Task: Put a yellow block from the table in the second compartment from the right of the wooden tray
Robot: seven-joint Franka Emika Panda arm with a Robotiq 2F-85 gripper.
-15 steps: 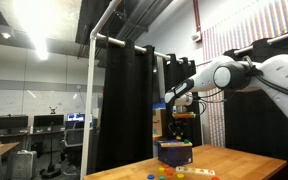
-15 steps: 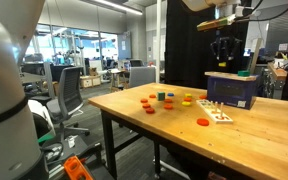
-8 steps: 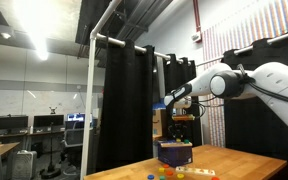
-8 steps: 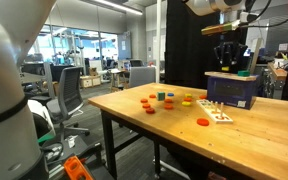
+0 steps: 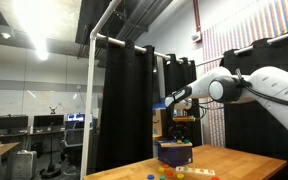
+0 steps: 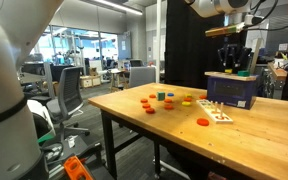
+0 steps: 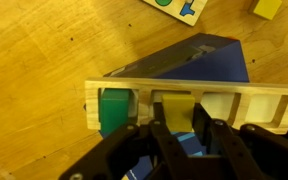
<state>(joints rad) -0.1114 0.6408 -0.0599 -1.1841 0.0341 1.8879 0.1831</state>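
The yellow block hangs above the tray's compartment, inside the compartment's sides, and would come to rest in it, so it is time to open.
In the wrist view my gripper is shut on a yellow block and holds it over a compartment of the wooden tray. The tray lies on a dark purple-blue box. A green block sits in the compartment beside it. In both exterior views the gripper hangs just above the box on the light-brown table. Another yellow block lies on the table.
Several coloured blocks and discs lie mid-table. A flat shape board and a red disc lie in front of the box. Black curtains stand behind the table. Office chairs stand beyond its far edge.
My gripper has come down and a little sideways toward the tray on the box, still holding the yellow block.
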